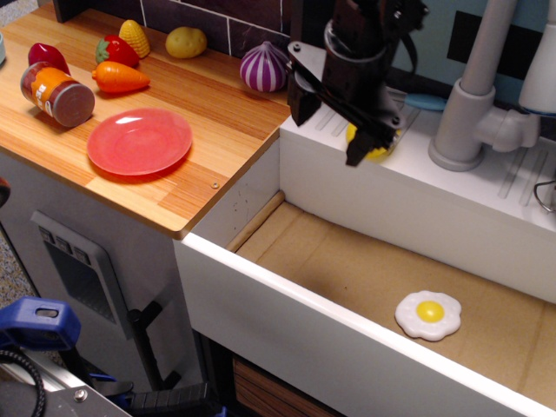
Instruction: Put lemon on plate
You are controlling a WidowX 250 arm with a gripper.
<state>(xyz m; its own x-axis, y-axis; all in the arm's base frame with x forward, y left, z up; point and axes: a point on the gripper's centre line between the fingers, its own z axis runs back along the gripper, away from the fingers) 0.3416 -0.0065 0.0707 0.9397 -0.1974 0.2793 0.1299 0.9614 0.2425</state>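
Note:
My gripper grabs the bright yellow lemon around its rounded middle [368, 146] next, to put it on the plate [139, 141].
The lemon [377, 149] is bright yellow and lies on the white ledge [452, 187] behind the sink, left of the faucet base. Only part of it shows behind my gripper's right finger. My gripper [328, 132] is open and empty, with its jaws spread wide. It hovers over the ledge's left end, just left of and in front of the lemon. The red-pink plate [139, 141] lies flat and empty on the wooden counter [217, 130], far to the left of the gripper.
A fried egg toy [428, 314] lies in the sink basin. A purple onion [264, 67] sits beside the gripper. A potato [186, 42], corn [134, 37], carrot [120, 77] and can [57, 94] lie beyond the plate. The faucet [473, 87] stands to the right.

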